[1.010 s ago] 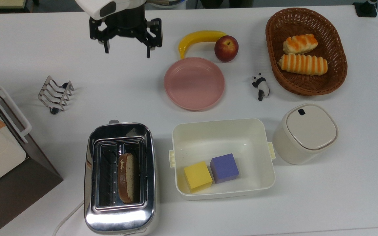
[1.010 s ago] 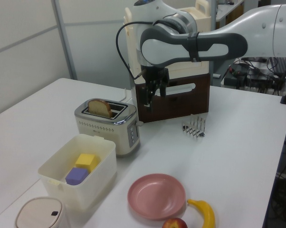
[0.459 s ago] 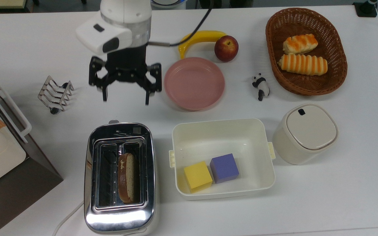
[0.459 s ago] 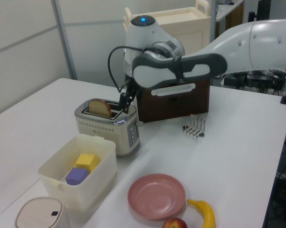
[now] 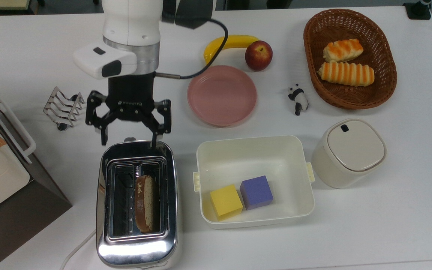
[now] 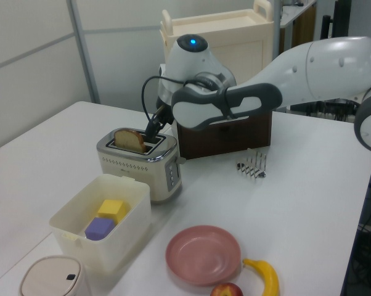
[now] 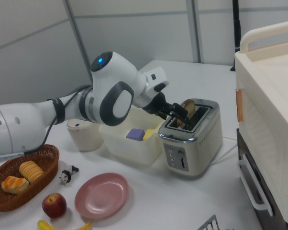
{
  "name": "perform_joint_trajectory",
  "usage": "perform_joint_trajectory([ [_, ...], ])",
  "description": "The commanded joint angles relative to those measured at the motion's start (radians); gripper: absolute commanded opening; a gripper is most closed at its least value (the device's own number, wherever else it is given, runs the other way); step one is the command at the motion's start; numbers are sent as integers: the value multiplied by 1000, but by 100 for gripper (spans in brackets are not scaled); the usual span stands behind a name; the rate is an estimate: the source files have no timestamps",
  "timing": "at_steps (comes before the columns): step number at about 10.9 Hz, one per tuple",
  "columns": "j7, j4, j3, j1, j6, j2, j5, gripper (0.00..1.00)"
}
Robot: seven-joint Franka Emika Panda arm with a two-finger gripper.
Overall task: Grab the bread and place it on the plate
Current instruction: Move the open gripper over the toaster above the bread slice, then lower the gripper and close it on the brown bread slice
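The bread slice should go on the pink plate (image 6: pixel 203 254), so my gripper will grab it by its upper edge (image 6: pixel 129 130) next.
The bread (image 5: pixel 145 204) is a brown slice standing upright in the right slot of the chrome toaster (image 5: pixel 137 247), its rounded top poking out (image 6: pixel 129 140) (image 7: pixel 188 111). My gripper (image 5: pixel 128 143) hangs open over the toaster's far edge, fingers spread wide, a short way from the slice and not touching it. From the side, the gripper (image 6: pixel 153 127) sits just above the slots behind the bread; in the right view the gripper (image 7: pixel 178 113) is close beside the slice. The pink plate (image 5: pixel 222 95) lies bare to the top view's right of the gripper (image 6: pixel 203 254) (image 7: pixel 102 195).
A white tub (image 5: pixel 253 140) with a yellow and a purple cube stands beside the toaster. A metal toast rack (image 5: pixel 63 108), a banana (image 5: pixel 227 43), an apple (image 5: pixel 258 55), a panda figure (image 5: pixel 297 98), a basket (image 5: pixel 351 102) of rolls, a lidded canister (image 5: pixel 349 152) and a brown cabinet (image 5: pixel 9 210) surround the area.
The arm has swept from the table's far edge toward the toaster, and the gripper is now over its far end. The fingers stayed open. Bread and plate have not moved.
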Motion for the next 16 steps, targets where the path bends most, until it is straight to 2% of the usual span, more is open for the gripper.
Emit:
perform_joint_trajectory([
  [1, -7, -4, -4, 8, 182, 65, -3, 97],
  [3, 47, 3, 1, 12, 262, 99, 2, 93],
  [4, 73, 15, 1, 13, 288, 116, -1, 83],
  [6, 73, 18, 1, 12, 290, 119, -6, 39],
  [8, 75, 19, 1, 10, 290, 119, -4, 16],
  [13, 120, 78, 1, -1, 288, 113, 3, 11],
  [16, 187, 104, 1, 5, 280, 61, 3, 11],
])
